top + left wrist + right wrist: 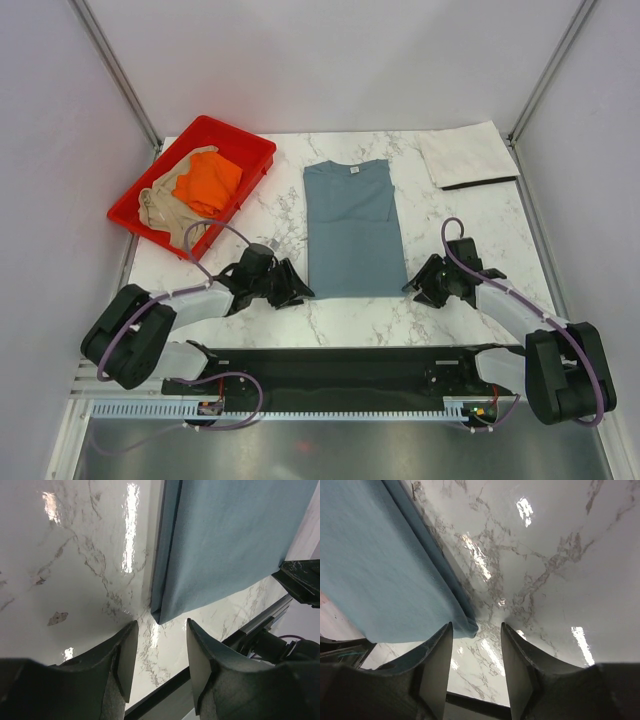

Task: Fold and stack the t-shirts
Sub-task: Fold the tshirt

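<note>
I will close my right gripper on the blue-grey t-shirt's corner (404, 293) (471, 628), because it lies between the two open fingertips.
A slate blue-grey t-shirt (350, 225) lies flat mid-table with its sides folded in, making a long rectangle. My left gripper (300, 292) stands open around its near left corner, and my right gripper (412, 287) stands open around its near right corner. In the left wrist view the shirt's corner (225, 545) ends between the fingertips of the open left gripper (162, 625). In the right wrist view the shirt (380, 570) has its corner between the two fingertips of the open right gripper (476, 627), not pinched. An orange t-shirt (208, 182) and a tan t-shirt (165, 208) lie crumpled in the tray. A folded off-white t-shirt (467, 153) rests at the back right.
The red plastic tray (232, 130) sits at the back left of the marble table (270, 200). The table's near edge and a black rail (340, 375) run just in front of both grippers. Pale walls and metal posts close in the sides.
</note>
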Available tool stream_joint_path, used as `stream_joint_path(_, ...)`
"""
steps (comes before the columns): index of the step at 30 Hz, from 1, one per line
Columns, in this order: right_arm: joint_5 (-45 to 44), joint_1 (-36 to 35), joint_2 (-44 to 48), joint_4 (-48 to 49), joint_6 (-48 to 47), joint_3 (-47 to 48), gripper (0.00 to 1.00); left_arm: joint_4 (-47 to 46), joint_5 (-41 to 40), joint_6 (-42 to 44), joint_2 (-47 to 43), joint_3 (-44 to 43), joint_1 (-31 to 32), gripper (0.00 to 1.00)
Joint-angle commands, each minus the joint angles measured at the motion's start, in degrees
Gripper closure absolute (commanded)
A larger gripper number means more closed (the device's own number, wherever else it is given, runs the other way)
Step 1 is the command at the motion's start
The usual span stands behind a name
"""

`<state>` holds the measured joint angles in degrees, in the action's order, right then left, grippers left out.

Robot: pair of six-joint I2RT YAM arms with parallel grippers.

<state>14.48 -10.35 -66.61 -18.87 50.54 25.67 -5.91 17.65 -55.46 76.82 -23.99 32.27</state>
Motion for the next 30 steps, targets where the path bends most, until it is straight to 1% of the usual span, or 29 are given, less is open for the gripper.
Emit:
stream_joint_path(1, -1.38, -0.11, 0.43, 1.47, 1.05, -0.97, 0.50, -1.91, -2.71, -2.11, 1.67, 0.17, 0.25, 0.50)
stream_joint_path(8, -1.03, -0.02, 0.34, 2.96, 1.57, -2.11, 0.54, -2.26, -3.67, -2.63, 3.60, 0.08, 0.77, 0.52)
stream_joint_path(12, -1.47, -0.02, 0.16, 3.84, 1.75, -2.73, 0.56, -2.52, -4.29, -2.63, 4.57, -0.18, 0.95, 0.56)
stream_joint_path(14, -1.47, -0.02, -0.19, 4.11, 1.58, -2.82, 0.59, -2.70, -4.38, -2.63, 5.18, -0.36, 1.04, 0.68)
stream_joint_path(15, -1.39, -0.02, -0.45, 4.28, 1.40, -2.73, 0.65, -2.88, -4.12, -2.63, 5.19, -0.44, 1.04, 0.76)
stream_joint_path(16, -1.30, -0.02, -0.54, 4.28, 1.05, -2.82, 0.70, -2.88, -4.11, -2.55, 5.01, -0.53, 1.04, 0.89)
stream_joint_path(17, -1.30, -0.11, -0.54, 4.11, 0.53, -2.65, 0.80, -2.88, -4.03, -2.46, 4.23, -0.53, 1.04, 0.96)
stream_joint_path(18, -1.30, -0.02, -0.45, 3.67, 0.26, -2.47, 0.85, -2.88, -3.59, -2.37, 3.61, -0.53, 1.04, 0.98)
stream_joint_path(19, -1.38, -0.11, 0.33, 3.32, -0.09, -2.29, 0.90, -2.88, -3.41, -2.46, 2.73, -0.45, 1.04, 0.98)
stream_joint_path(20, -1.38, -0.02, 0.95, 2.36, -0.53, -1.86, 0.98, -2.70, -3.15, -2.63, 1.68, -0.45, 1.04, 0.98)
stream_joint_path(21, -1.38, -0.11, 2.43, 1.74, -0.71, -1.59, 1.00, -2.27, -2.80, -3.07, -0.33, -0.27, 1.04, 0.98)
stream_joint_path(26, -1.39, -0.02, 7.72, -2.12, -1.50, -0.27, 1.00, 1.60, -1.66, -2.72, -4.56, -0.80, 1.13, 0.98)
stream_joint_path(30, -0.15, -0.28, 11.84, -3.62, -1.59, -1.06, 1.00, 3.53, -0.86, -2.72, -8.25, -0.18, 1.30, 0.98)
